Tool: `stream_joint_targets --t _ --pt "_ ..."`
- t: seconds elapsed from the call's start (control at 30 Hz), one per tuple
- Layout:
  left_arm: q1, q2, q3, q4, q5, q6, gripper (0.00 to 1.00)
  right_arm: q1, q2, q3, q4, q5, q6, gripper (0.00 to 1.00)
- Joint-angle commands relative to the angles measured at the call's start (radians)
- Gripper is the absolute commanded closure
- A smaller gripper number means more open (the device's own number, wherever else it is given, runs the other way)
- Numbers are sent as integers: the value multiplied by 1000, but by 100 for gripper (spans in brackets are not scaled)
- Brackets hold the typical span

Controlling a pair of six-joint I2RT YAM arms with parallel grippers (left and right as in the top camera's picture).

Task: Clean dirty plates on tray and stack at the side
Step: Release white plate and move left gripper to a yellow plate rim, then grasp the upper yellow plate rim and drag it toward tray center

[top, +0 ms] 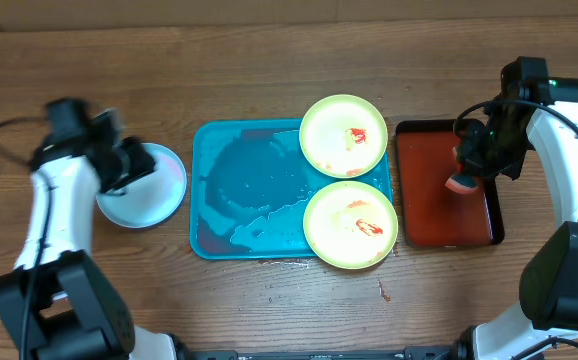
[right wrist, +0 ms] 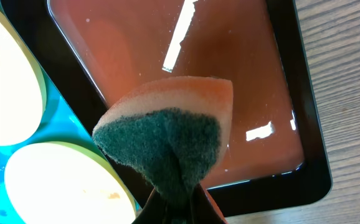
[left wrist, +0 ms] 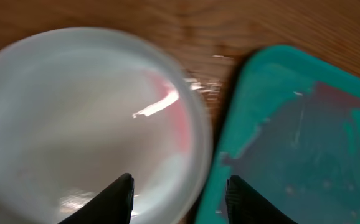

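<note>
Next, my left gripper reaches the back lime-rimmed plate and grips its rim toward the light blue plate. The lime-rimmed plate's smeared side stays open for sponge cleaning.
The turquoise tray (top: pixel 244 195) lies mid-table, wet and smeared. Two lime-rimmed plates with red sauce smears sit on its right side, one at the back (top: pixel 343 135) and one at the front (top: pixel 350 224). The light blue plate (top: pixel 147 190) rests on the table left of the tray; in the left wrist view (left wrist: pixel 74 118) it shows a pink smear. My left gripper (left wrist: pixel 179 196) is open, just above this plate's right rim beside the tray's edge (left wrist: pixel 255 106). My right gripper (right wrist: pixel 179 208) is shut on a sponge (right wrist: pixel 167 140), orange with a green scouring face, above the dark red tray (top: pixel 439 190).
The dark red black-rimmed tray (right wrist: pixel 230 68) holds a thin film of liquid and stands right of the turquoise tray. A small red sauce spot (top: pixel 383 292) marks the wooden table near the front.
</note>
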Motion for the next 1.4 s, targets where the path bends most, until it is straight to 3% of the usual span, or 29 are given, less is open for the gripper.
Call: stream_joint_targets --t 0.0,0.4,0.8,0.9,1.2,1.27,1.37 --pt "-124 -14 34 5 -24 -20 49 5 -11 -1 -4 10 -2 96" --pt "-373 35 72 231 26 -173 57 5 -11 -1 0 10 -1 96" --pt "-622 492 617 -31 -8 -208 57 5 -11 -1 0 9 -1 96" --pt "-653 558 644 -18 -5 -258 60 5 -11 -1 -1 9 -1 96" --pt "-701 658 644 16 19 -259 62 5 -11 -1 -1 10 -1 96" --pt "-706 669 642 16 18 -259 67 5 -11 -1 -1 10 -2 96" --pt "-706 671 642 23 17 -259 83 5 -11 -1 -1 10 -2 96"
